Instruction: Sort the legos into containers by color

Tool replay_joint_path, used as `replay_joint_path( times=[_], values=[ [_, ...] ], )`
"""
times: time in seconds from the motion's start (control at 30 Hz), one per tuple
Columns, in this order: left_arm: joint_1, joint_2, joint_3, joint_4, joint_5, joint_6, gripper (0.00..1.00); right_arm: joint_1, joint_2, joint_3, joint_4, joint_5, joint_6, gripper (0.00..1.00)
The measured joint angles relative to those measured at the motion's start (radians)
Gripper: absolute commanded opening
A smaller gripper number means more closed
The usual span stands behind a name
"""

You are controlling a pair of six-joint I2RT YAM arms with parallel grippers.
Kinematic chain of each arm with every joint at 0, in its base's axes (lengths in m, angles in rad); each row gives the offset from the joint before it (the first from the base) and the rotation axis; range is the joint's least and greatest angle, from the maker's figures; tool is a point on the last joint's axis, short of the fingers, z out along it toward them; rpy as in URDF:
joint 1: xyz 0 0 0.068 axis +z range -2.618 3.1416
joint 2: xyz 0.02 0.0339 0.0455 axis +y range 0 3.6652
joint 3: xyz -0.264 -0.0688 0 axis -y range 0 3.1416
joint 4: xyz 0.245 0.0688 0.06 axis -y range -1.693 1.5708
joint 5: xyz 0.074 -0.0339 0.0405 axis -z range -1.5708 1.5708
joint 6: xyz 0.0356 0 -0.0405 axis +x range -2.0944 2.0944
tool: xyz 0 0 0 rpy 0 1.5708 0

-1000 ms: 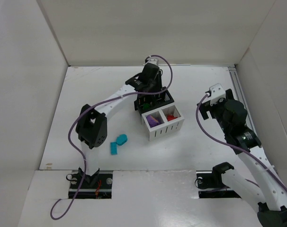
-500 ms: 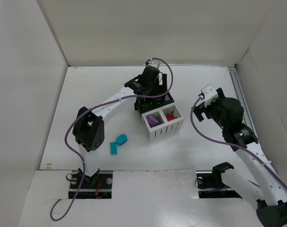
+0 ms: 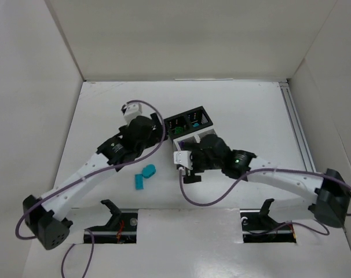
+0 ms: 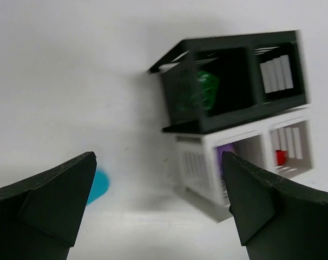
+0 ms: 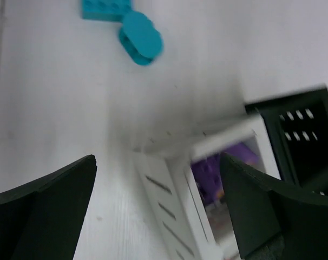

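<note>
The robot's right gripper next needs to grab the rounded teal lego by its opposite sides. This leaves the lego's bottom free, so the lego can settle into the black bin.
Two teal legos lie on the table left of the containers: a rounded one and a flat brick. The black bin holds a green lego. The white bin in front of it holds purple and red legos. My left gripper hangs open and empty just left of the black bin. My right gripper is open and empty low over the white bin's near left corner, and its arm hides most of that bin from above.
White walls enclose the table on three sides. The right arm stretches low across the table's right front. The left arm runs diagonally from its base at the near left.
The left gripper has opened and drawn back left, away from above the black bin. The right arm has swung from the far right down to the white bin.
</note>
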Motion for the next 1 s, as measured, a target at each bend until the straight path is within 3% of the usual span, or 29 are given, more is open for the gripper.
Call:
replay_joint_path(
  times=[0.2, 0.4, 0.8, 1.0],
  values=[
    [0.019, -0.264, -0.250, -0.173, -0.053, -0.200, 1.00, 0.075, 0.338, 0.192, 0.050, -0.156, -0.072, 1.00],
    [0.023, -0.410, -0.309, -0.252, -0.055, -0.304, 1.00, 0.081, 0.560, 0.349, 0.026, -0.241, -0.201, 1.00],
    [0.033, -0.423, -0.313, -0.364, -0.134, -0.430, 1.00, 0.081, 0.859, 0.595, -0.088, -0.278, -0.344, 1.00],
    [0.031, -0.407, -0.313, -0.366, -0.144, -0.466, 1.00, 0.081, 0.883, 0.631, -0.091, -0.256, -0.342, 0.95]
  ],
)
